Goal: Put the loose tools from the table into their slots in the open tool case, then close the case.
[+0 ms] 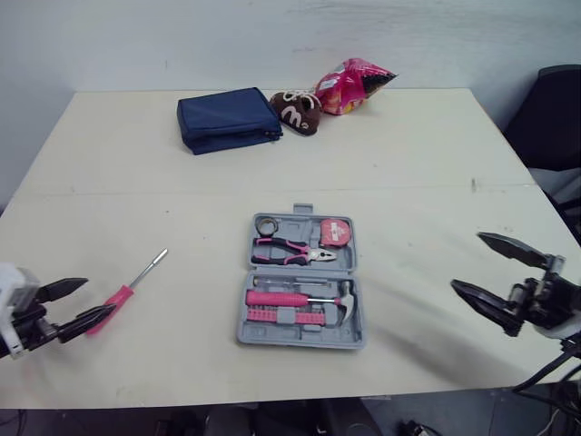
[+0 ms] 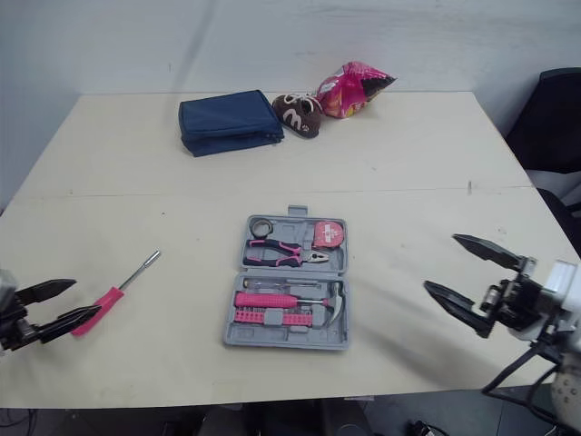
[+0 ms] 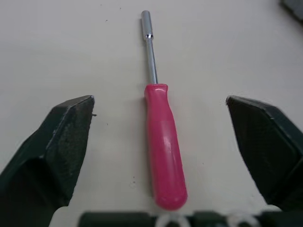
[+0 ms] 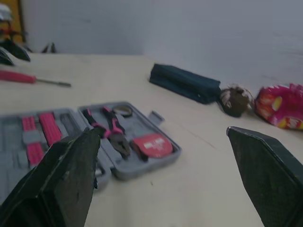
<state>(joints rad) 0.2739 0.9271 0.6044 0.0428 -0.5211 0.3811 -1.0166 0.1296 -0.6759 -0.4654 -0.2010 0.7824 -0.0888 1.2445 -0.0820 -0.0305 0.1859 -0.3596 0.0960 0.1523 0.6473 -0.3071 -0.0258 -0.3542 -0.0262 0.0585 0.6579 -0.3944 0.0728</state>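
Observation:
The loose screwdriver should go into its slot in the tool case, so next my left gripper should grab it by its pink handle (image 1: 107,316) (image 3: 163,142).
A pink-handled screwdriver (image 1: 127,291) with a silver shaft lies loose on the table at the left. My left gripper (image 1: 82,303) is open right at the handle's near end; in the left wrist view the screwdriver (image 3: 161,137) lies between the spread fingers (image 3: 57,151). The grey tool case (image 1: 301,282) lies open in the middle, holding pliers (image 1: 290,252), a tape measure (image 1: 336,232), a hammer (image 1: 336,304) and pink bits. My right gripper (image 1: 490,268) is open above the table to the right of the case, holding nothing.
At the back of the table are a navy pouch (image 1: 227,120), a small brown shoe (image 1: 297,112) and a pink snack bag (image 1: 352,84). A dark chair (image 1: 554,118) stands past the table's right edge. The table's front edge runs just below both grippers.

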